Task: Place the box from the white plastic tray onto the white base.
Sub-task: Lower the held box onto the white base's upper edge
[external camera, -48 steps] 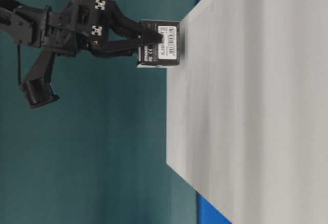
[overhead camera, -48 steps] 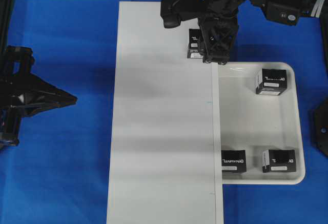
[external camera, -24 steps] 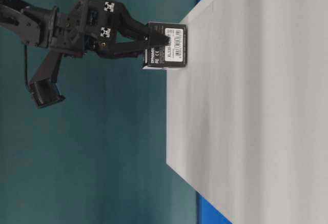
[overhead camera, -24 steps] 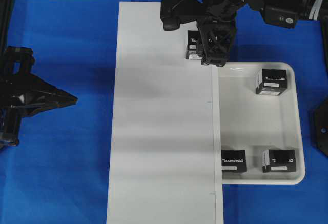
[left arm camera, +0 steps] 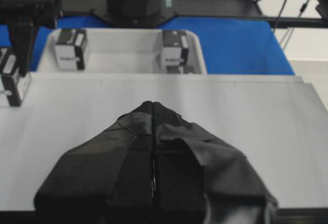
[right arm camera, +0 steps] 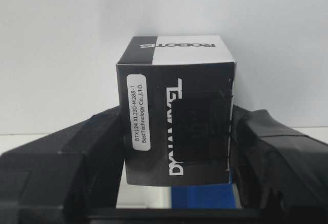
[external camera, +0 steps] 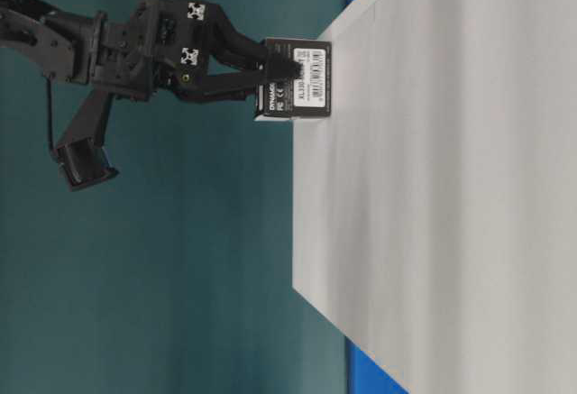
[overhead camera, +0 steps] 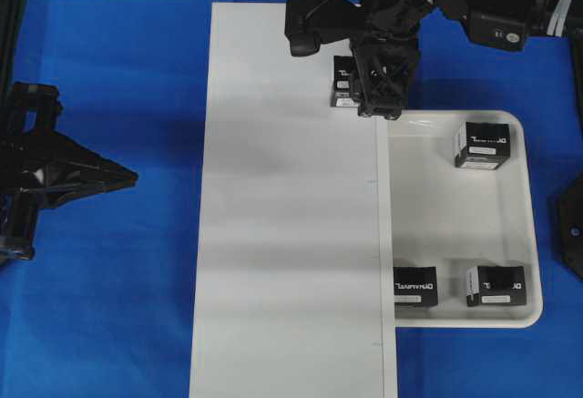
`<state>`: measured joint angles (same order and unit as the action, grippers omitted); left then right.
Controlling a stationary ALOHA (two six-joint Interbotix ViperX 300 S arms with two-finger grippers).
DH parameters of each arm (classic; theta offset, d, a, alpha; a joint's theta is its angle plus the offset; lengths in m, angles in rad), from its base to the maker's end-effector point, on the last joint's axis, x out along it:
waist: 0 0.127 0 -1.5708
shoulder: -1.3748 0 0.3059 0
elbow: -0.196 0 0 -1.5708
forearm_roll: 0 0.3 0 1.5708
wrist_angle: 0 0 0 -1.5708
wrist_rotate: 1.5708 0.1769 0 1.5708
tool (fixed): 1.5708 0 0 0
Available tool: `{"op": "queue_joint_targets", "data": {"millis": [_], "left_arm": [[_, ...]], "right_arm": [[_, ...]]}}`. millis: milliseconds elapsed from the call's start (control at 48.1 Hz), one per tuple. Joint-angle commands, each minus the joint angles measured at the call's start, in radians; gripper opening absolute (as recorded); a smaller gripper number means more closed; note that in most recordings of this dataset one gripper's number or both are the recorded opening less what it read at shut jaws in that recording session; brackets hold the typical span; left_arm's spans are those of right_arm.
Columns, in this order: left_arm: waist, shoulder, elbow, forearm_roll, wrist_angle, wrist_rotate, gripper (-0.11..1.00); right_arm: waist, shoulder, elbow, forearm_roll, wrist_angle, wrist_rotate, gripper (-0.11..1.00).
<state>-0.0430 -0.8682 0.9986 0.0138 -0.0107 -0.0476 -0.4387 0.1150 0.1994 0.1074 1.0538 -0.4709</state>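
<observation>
I should open my right gripper, because the lower end of the black box is over the corner of the white base and the box would stand there.
My right gripper [overhead camera: 373, 88] is shut on a small black box [overhead camera: 343, 82] with white lettering, over the far right corner of the white base [overhead camera: 291, 234]. In the right wrist view the box [right arm camera: 174, 111] stands between both fingers [right arm camera: 266, 147], with the white board behind it. Seen from table level, the box [external camera: 302, 78] sits right at the board's surface [external camera: 451, 187]; I cannot tell whether they touch. The white plastic tray [overhead camera: 533, 234] lies to the right of the base. My left gripper [overhead camera: 132, 177] is shut and holds nothing, out on the blue table to the left.
Three more black boxes sit in the tray: one at the far right [overhead camera: 481, 145] and two along the near rim [overhead camera: 414, 286] [overhead camera: 495, 285]. The base overlaps the tray's left side. Blue table surface [overhead camera: 118, 307] surrounds everything. A black frame stands at the right edge [overhead camera: 569, 234].
The right gripper has carried the box a little closer to the base's surface. The left arm has not moved.
</observation>
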Motion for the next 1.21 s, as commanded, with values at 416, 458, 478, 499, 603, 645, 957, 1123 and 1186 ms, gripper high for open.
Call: {"op": "queue_joint_targets", "data": {"millis": [416,458,478,499,603,645,957,1123,1186], "left_arm": [[-0.002,0.005,-0.025,0.002,-0.003,-0.003,-0.07],[-0.002,0.005,-0.025,0.002,-0.003,-0.003,-0.07],[-0.002,0.005,-0.025,0.002,-0.003,-0.003,-0.07],[-0.002,0.005,-0.025,0.002,-0.003,-0.003,-0.07],[-0.002,0.005,-0.025,0.002,-0.003,-0.003,-0.07],[-0.003,0.005,-0.025,0.0,-0.003,-0.003,-0.07],[-0.002,0.005,-0.023,0.002,-0.003,-0.003,-0.07],[-0.002,0.005,-0.023,0.002,-0.003,-0.003,-0.07],[-0.002,0.005,-0.023,0.002,-0.002,-0.003,-0.07]], "right_arm": [[0.011,0.015,0.009,0.003,-0.009,0.005,0.56],[0.012,0.015,0.011,0.003,-0.011,0.003,0.56],[0.012,0.015,0.009,0.002,-0.012,0.002,0.56],[0.011,0.015,0.011,0.002,-0.014,0.002,0.56],[0.011,0.015,0.011,0.002,-0.018,0.002,0.57],[0.011,0.015,0.009,0.002,-0.018,0.002,0.57],[0.018,0.011,0.02,-0.006,-0.091,-0.009,0.98],[0.028,0.009,0.025,-0.032,-0.107,-0.011,0.99],[0.028,0.009,0.025,-0.034,-0.104,-0.011,0.99]]}}
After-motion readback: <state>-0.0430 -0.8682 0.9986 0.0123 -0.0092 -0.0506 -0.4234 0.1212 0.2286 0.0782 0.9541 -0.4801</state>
